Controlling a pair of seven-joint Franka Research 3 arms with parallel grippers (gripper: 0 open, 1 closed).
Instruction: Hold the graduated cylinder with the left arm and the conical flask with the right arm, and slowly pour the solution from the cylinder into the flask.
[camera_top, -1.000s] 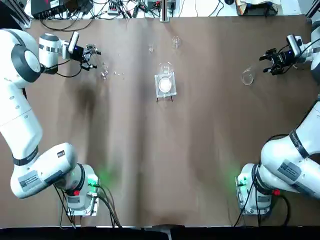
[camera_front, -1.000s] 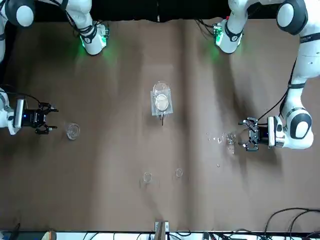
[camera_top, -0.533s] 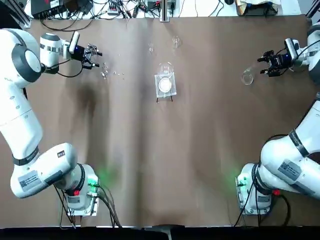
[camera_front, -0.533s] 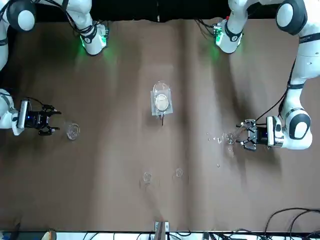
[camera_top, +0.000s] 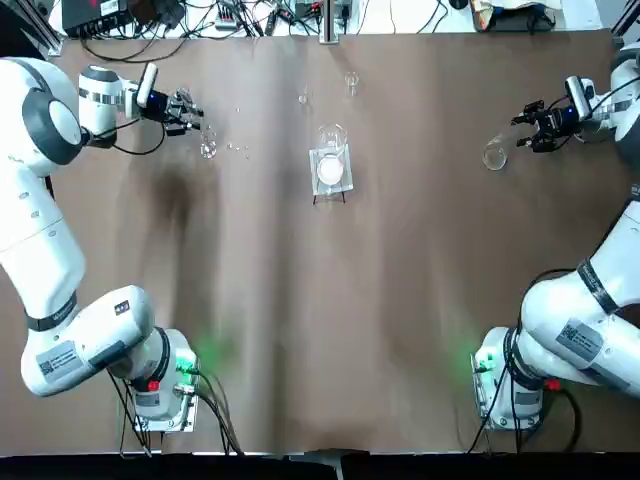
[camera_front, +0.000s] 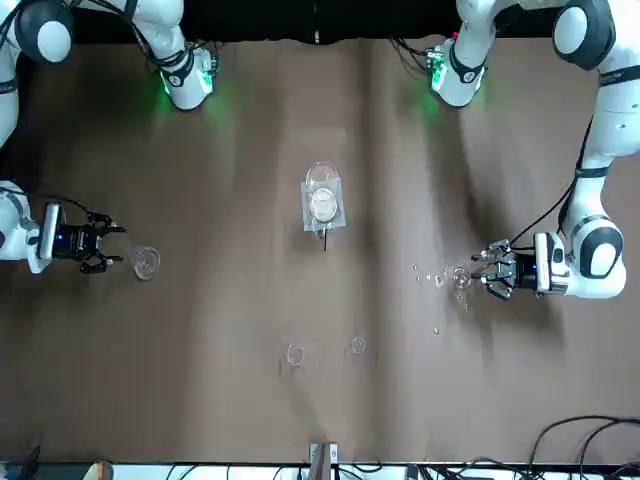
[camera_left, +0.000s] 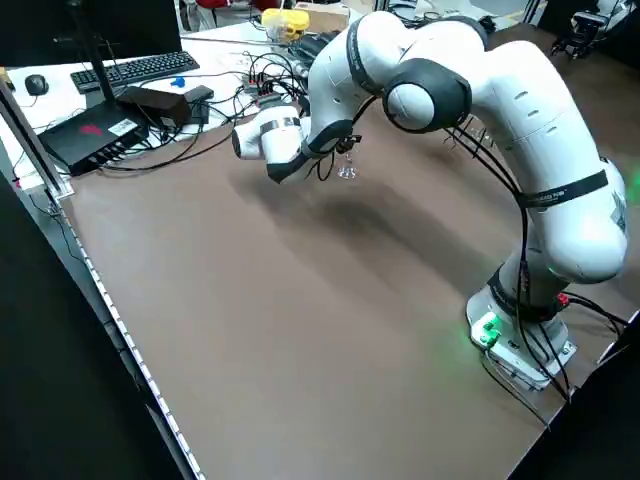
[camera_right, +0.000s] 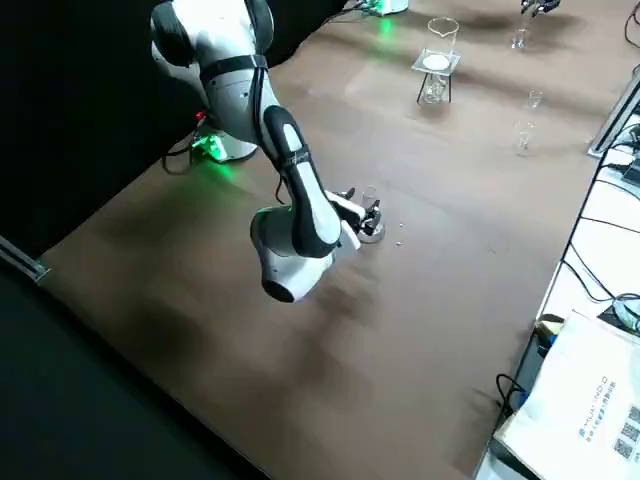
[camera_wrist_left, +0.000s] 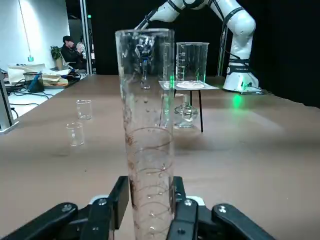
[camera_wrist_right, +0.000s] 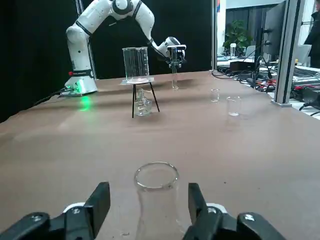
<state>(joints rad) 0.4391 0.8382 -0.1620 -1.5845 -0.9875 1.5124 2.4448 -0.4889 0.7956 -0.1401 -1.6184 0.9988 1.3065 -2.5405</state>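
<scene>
My right gripper grabs the flask by its straight, narrow neck (camera_wrist_right: 158, 199) just under the flask's rim next, since the flask's glass body (camera_wrist_right: 160, 228) slopes outward toward its base.
The graduated cylinder (camera_wrist_left: 147, 125) stands upright at the far left of the table (camera_top: 207, 148) and holds some clear liquid. My left gripper (camera_top: 196, 115) is shut on its lower part, with one finger (camera_wrist_left: 119, 199) pressed against each side. Over at the far right sits the conical flask (camera_top: 494, 155), small and clear (camera_wrist_right: 156, 200). My right gripper (camera_top: 524, 120) is open above the table, level with the flask's neck. Its fingers (camera_wrist_right: 101, 197) stand either side of the flask's neck with gaps, touching nothing.
A clear beaker with a white disc on a black stand (camera_top: 330, 165) occupies the table's middle. Two small glass beakers (camera_top: 351, 82) stand near the far edge. Tiny glass pieces (camera_top: 237, 150) lie beside the cylinder. Cables and equipment line the far side.
My left gripper has slid forward to the cylinder and its fingers have come together on it. My right gripper has shifted slightly toward the flask and stays open.
</scene>
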